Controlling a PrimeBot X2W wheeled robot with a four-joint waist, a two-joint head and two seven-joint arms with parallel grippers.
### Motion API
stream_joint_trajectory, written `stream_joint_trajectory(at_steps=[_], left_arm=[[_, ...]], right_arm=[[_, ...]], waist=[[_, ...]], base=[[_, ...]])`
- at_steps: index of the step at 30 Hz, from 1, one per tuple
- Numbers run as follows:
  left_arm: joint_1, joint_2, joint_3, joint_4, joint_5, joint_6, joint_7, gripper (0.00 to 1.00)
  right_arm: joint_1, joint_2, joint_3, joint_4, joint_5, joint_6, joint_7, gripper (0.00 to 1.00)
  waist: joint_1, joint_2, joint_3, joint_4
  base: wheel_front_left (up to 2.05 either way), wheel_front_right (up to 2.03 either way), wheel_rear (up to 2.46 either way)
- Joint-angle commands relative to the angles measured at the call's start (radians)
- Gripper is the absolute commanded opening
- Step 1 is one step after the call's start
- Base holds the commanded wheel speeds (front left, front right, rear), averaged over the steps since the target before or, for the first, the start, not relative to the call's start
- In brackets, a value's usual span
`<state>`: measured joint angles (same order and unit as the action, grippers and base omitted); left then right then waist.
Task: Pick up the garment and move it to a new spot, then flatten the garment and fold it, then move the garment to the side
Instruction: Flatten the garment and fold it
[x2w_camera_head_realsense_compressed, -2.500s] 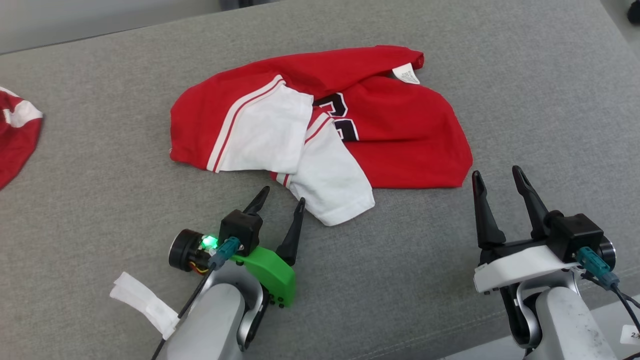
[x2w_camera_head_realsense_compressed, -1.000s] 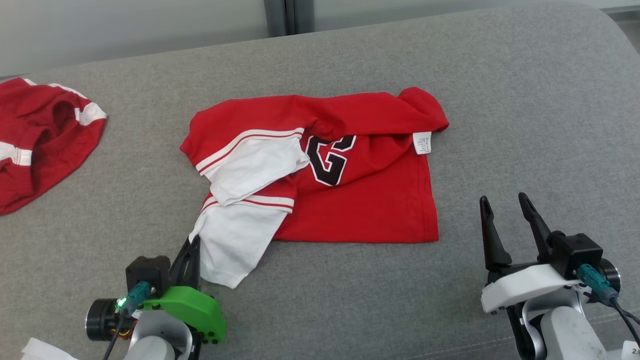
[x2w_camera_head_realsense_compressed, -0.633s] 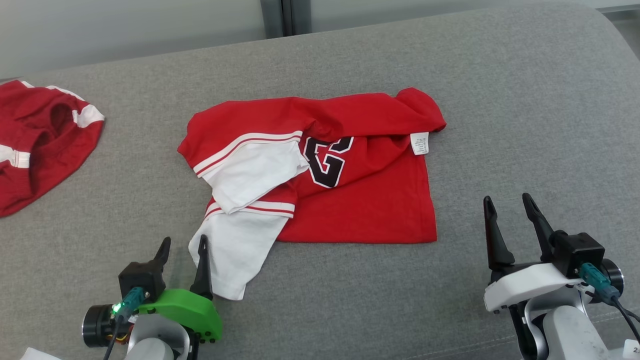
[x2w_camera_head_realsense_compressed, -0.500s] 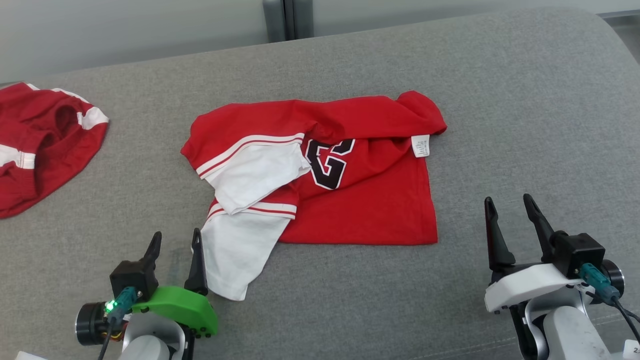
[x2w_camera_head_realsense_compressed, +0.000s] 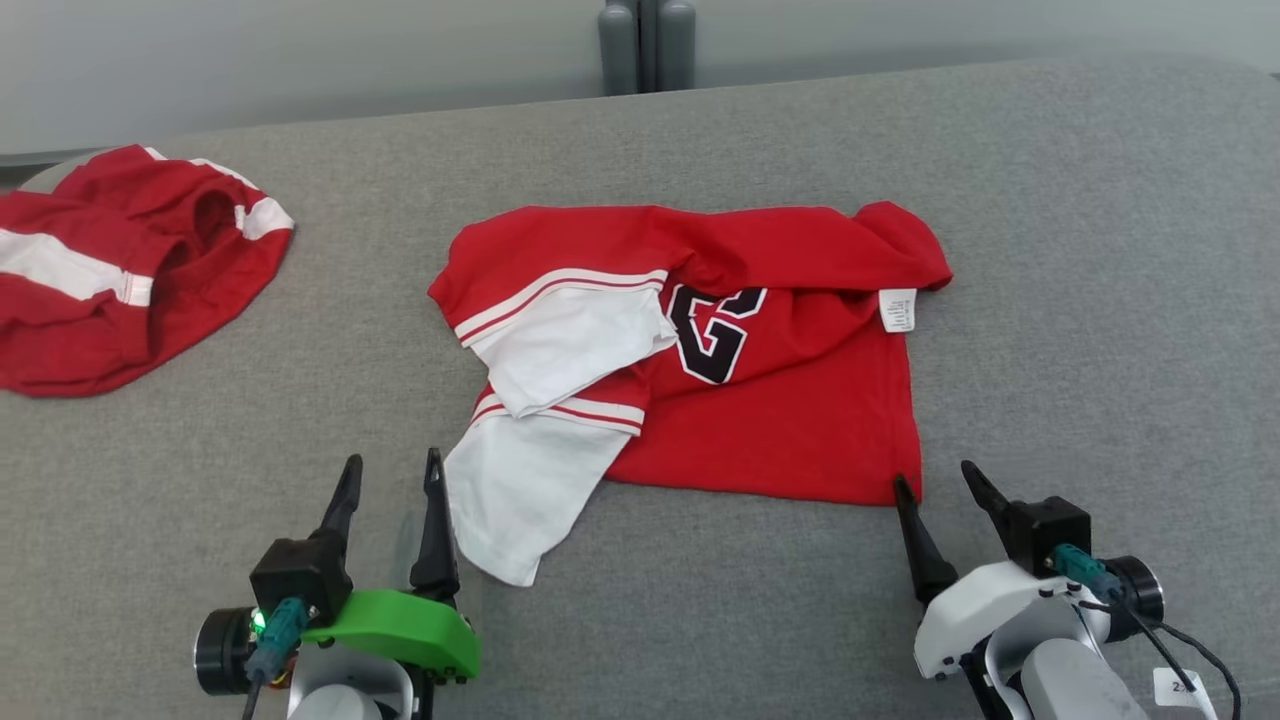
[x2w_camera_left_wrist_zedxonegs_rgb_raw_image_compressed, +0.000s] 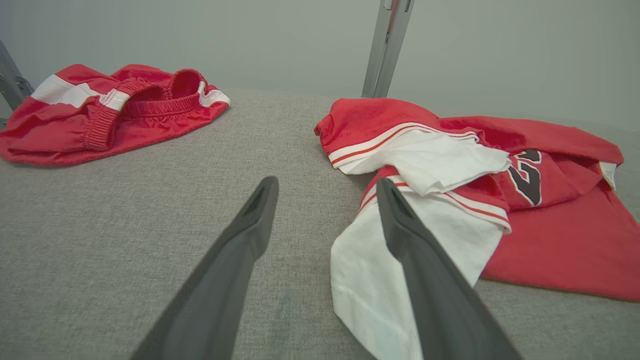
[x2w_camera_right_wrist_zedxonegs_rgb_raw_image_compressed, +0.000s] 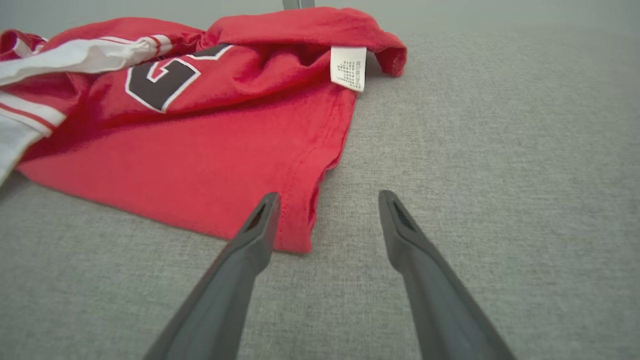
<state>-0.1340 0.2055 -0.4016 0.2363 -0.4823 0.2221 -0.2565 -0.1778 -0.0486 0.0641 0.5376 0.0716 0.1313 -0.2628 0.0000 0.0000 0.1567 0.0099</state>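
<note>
Next, my right gripper grabs the jersey by its hem corner (x2w_camera_head_realsense_compressed: 908, 482), since the jersey's red body (x2w_camera_head_realsense_compressed: 780, 414) lies creased and partly folded over on the cushioned surface.
The garment (x2w_camera_head_realsense_compressed: 790, 420) is a red jersey with white sleeves and a black number, lying crumpled on the grey cushioned surface (x2w_camera_head_realsense_compressed: 1100, 250). My left gripper (x2w_camera_head_realsense_compressed: 392, 468) stands open just left of the lower white sleeve (x2w_camera_head_realsense_compressed: 520, 490), holding nothing. In the left wrist view the garment (x2w_camera_left_wrist_zedxonegs_rgb_raw_image_compressed: 550, 240) lies to the right, and the right one of the fingers (x2w_camera_left_wrist_zedxonegs_rgb_raw_image_compressed: 425, 280) of my left gripper (x2w_camera_left_wrist_zedxonegs_rgb_raw_image_compressed: 326, 185) overlaps the sleeve's edge. My right gripper (x2w_camera_head_realsense_compressed: 937, 480) is open at the garment's near right corner. The right wrist view shows that corner of the garment (x2w_camera_right_wrist_zedxonegs_rgb_raw_image_compressed: 200, 165) between the tips of my right gripper (x2w_camera_right_wrist_zedxonegs_rgb_raw_image_compressed: 328, 197), close to the left finger.
A second red and white garment (x2w_camera_head_realsense_compressed: 120, 270) lies bunched at the far left, also in the left wrist view (x2w_camera_left_wrist_zedxonegs_rgb_raw_image_compressed: 110, 115). A white label (x2w_camera_head_realsense_compressed: 897, 308) hangs at the jersey's right edge. A grey metal post (x2w_camera_head_realsense_compressed: 647, 45) stands behind the surface.
My left gripper has opened and let go of the white sleeve, which now lies on the surface. My right gripper has come in to the garment's near right corner. The head camera has shifted.
</note>
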Motion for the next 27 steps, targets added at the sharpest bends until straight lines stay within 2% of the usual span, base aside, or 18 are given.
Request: stream_joint_trajectory(at_steps=[1,5,6,7,8,9,14,21,27], left_arm=[[0.015,-0.003,-0.001,-0.001,0.009,-0.002,-0.005,1.0],[0.019,-0.017,0.002,-0.003,0.014,-0.003,-0.008,1.0],[0.02,-0.018,0.003,-0.003,0.015,-0.004,-0.009,1.0],[0.021,-0.019,0.007,-0.003,0.016,-0.005,-0.009,1.0],[0.021,-0.02,0.008,-0.003,0.016,-0.005,-0.009,1.0],[0.022,-0.02,0.012,-0.004,0.019,-0.006,-0.009,1.0],[0.026,-0.025,0.027,-0.007,0.026,-0.006,-0.01,1.0],[0.032,-0.038,0.04,-0.015,0.035,-0.015,-0.01,1.0],[0.027,-0.052,0.038,-0.019,0.049,-0.029,-0.009,1.0]], right_arm=[[-0.033,-0.003,0.003,0.04,-0.011,-0.001,-0.003,1.0],[-0.102,-0.003,0.007,0.16,-0.027,-0.001,0.003,1.0],[-0.112,-0.003,0.006,0.178,-0.03,-0.001,0.006,0.9],[-0.132,-0.003,0.007,0.214,-0.032,-0.001,0.011,0.69],[-0.141,-0.003,0.005,0.231,-0.031,-0.001,0.013,0.37],[-0.158,-0.003,0.0,0.258,-0.033,-0.001,0.013,0.0],[-0.212,-0.006,-0.084,0.291,-0.061,-0.001,0.002,0.0],[-0.227,-0.02,-0.271,0.261,-0.167,-0.001,-0.003,0.0],[-0.218,-0.037,-0.374,0.228,-0.222,-0.001,-0.003,0.0]], waist=[[0.0,0.0,0.007,0.031],[0.0,0.0,0.014,0.059],[0.0,0.0,0.015,0.063],[0.0,0.0,0.017,0.071],[0.0,0.0,0.017,0.074],[0.0,0.0,0.017,0.08],[0.0,0.0,0.016,0.085],[0.0,0.0,0.02,0.077],[0.0,0.0,0.031,0.067]], base=[[0.0,0.0,0.0],[0.0,0.0,0.0],[0.0,0.0,0.0],[0.0,0.0,0.0],[0.0,0.0,0.0],[0.0,0.0,0.0],[0.0,0.0,0.0],[0.0,0.0,0.0],[0.0,0.0,0.0]])
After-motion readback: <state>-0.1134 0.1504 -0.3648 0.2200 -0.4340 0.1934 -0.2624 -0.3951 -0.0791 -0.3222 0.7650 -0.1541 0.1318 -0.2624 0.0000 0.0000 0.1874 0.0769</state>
